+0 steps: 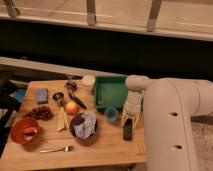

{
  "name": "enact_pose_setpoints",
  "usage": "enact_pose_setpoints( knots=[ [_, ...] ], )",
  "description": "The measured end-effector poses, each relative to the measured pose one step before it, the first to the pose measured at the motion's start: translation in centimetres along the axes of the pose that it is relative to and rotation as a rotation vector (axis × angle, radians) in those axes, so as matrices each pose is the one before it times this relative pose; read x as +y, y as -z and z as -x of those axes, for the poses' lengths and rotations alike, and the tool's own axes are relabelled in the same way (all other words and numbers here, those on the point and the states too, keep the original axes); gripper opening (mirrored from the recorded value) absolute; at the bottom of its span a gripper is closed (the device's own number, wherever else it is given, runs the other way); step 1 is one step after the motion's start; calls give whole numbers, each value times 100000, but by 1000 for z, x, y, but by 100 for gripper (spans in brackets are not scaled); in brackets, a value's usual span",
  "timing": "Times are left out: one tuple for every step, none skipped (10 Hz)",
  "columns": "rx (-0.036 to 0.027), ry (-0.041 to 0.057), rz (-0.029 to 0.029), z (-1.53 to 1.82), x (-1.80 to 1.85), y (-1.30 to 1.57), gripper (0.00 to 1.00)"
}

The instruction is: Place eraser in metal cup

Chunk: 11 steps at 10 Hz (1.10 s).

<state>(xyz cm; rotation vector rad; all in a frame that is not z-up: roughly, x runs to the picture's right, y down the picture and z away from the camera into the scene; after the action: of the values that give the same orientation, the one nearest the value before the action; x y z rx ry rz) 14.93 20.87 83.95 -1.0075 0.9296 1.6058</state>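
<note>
I should grab the eraser by its short end next. The rest of the eraser then stays free to slip into the metal cup.
The eraser (128,131) is a flat black bar lying on the wooden table (110,150) near its right edge, just right of a blue plastic cup (111,114). My gripper (129,120) points down directly over the eraser's far end, open, with its fingers at either side of that end. The metal cup (58,96) is small and silvery and stands on the left half of the table, just behind and left of the apple (72,107), far from the gripper. My white arm fills the right side of the view.
A green tray (111,89) sits behind the gripper, with a white cup (88,81) to its left. A dark bowl with a cloth (84,125), a banana (62,119), grapes (40,112), a red bowl (25,131), a fork (55,148) and a blue block (42,95) lie on the left half.
</note>
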Motion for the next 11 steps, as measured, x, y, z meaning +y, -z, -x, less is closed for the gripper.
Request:
enact_pose_setpoints(
  knots=[
    [25, -33, 348, -1, 46, -18, 17],
    [-147, -59, 252, -3, -11, -7, 9],
    [-1151, -1288, 658, -43, -286, 457, 2],
    [-1850, -2421, 950, -256, -800, 1069, 0],
    [-1998, -2043, 696, -258, -771, 1209, 0],
    [-3375, -2467, 478, -419, -1006, 1984, 0],
    [-4252, -2085, 272, -313, -917, 2541, 0],
    [-4724, -2009, -159, -15, -881, 2780, 0],
    [-3986, -847, -260, 313, -329, 2141, 0],
    [-6558, -539, -309, 893, -15, 3334, 0],
    [-5361, 421, -213, 842, 458, 2595, 0]
  ],
)
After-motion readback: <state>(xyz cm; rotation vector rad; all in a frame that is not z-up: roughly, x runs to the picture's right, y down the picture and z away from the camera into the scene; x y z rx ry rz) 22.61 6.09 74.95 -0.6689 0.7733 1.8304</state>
